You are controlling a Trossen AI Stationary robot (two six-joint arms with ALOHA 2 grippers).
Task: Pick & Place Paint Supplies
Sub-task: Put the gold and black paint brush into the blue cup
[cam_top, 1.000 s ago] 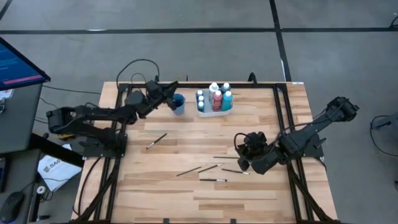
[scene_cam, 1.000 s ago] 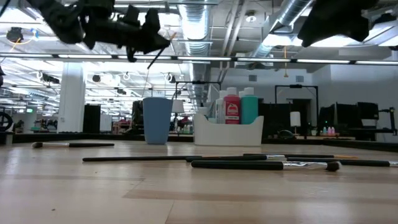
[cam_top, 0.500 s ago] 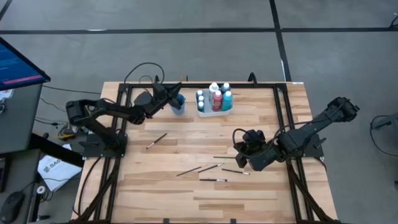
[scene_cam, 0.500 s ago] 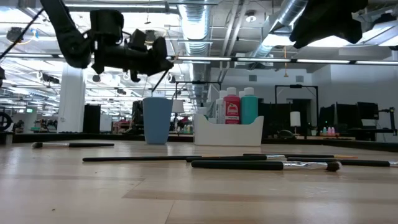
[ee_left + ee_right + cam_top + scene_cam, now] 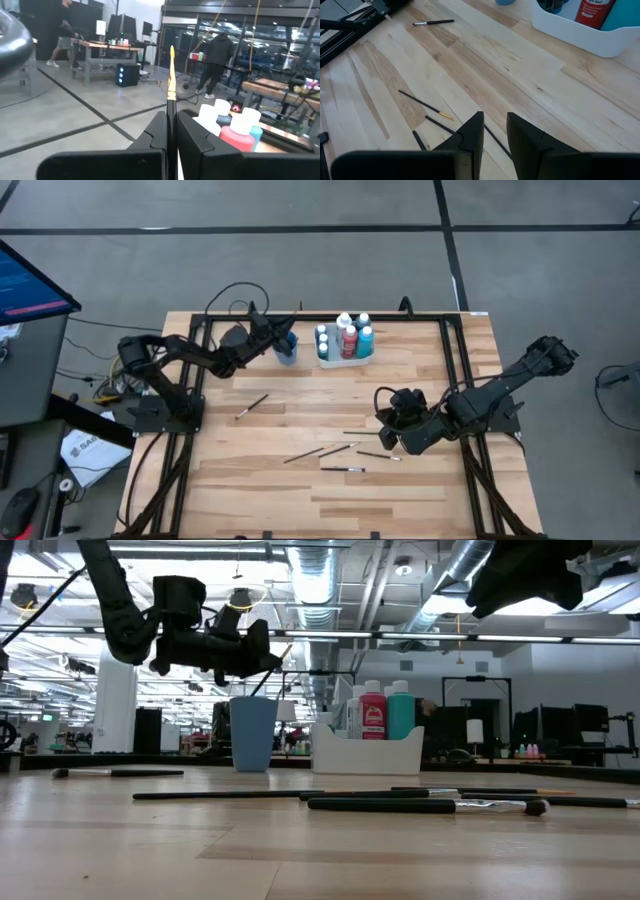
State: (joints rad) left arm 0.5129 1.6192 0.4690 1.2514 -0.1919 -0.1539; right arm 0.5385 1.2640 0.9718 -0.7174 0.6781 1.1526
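Note:
The paintbrush's dark handle points down into the blue cup under my fingers and the paintbrush would settle inside, so my left gripper opens next.
My left gripper hangs over the blue cup at the table's far side, shut on a thin dark paintbrush. The brush's lower end is at the cup's rim. Next to the cup stands the white tray with several white-capped paint bottles. Several more paintbrushes lie flat on the wood in the middle. My right gripper hovers above their right end, open, with nothing between its fingers. My left gripper pinches the paintbrush's dark handle between its two fingers, coming in about level from the table's left. The brush is lifted clear and slants steeply, its pale bristle tip up and beyond the fingertips and its lower end down toward the cup.
One paintbrush lies apart at the left middle of the table. Black frame rails run along the table's left, right and far sides. Bare wood lies toward the near edge. People stand in the room beyond the table.
My left gripper has come down and a little toward the far right, onto the blue cup, still shut on the paintbrush. The brush has sunk with it, keeping its slant, so its lower end now reaches the cup's rim.

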